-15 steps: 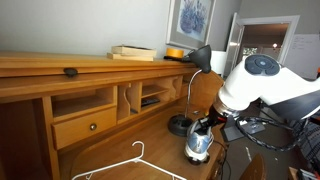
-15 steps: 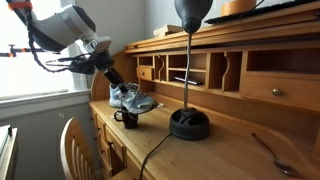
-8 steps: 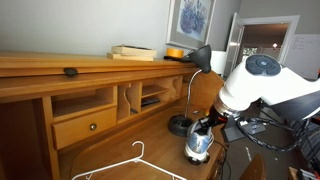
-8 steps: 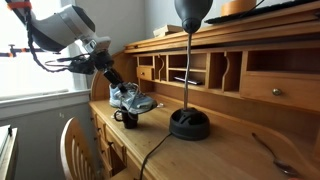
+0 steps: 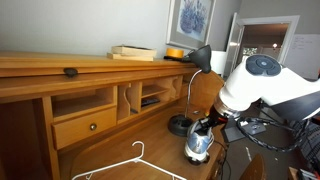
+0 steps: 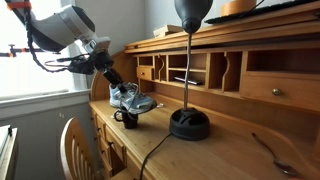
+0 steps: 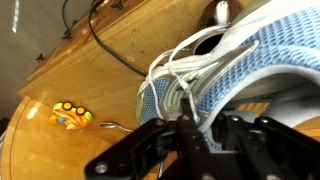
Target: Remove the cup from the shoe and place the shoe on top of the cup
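The shoe is down on the desk beside the black cup, so it is time for my gripper to release the shoe now.
The light blue and white shoe [image 6: 132,99] is tilted, leaning over the small black cup [image 6: 128,118] near the desk's front edge. In an exterior view the shoe [image 5: 198,147] hides the cup. My gripper [image 6: 114,84] is shut on the shoe's heel collar, one finger inside and one outside. In the wrist view the shoe [image 7: 235,60] fills the right side with its laces toward the left, and my gripper [image 7: 200,132] clamps its collar at the bottom. The cup partly shows there.
A black lamp with a round base [image 6: 189,124] and cable [image 7: 110,45] stands just beyond the shoe. A white hanger [image 5: 125,165] and a yellow toy [image 7: 72,115] lie on the desk. A spoon [image 6: 270,150] lies further along. A wooden chair [image 6: 75,145] stands at the desk's front.
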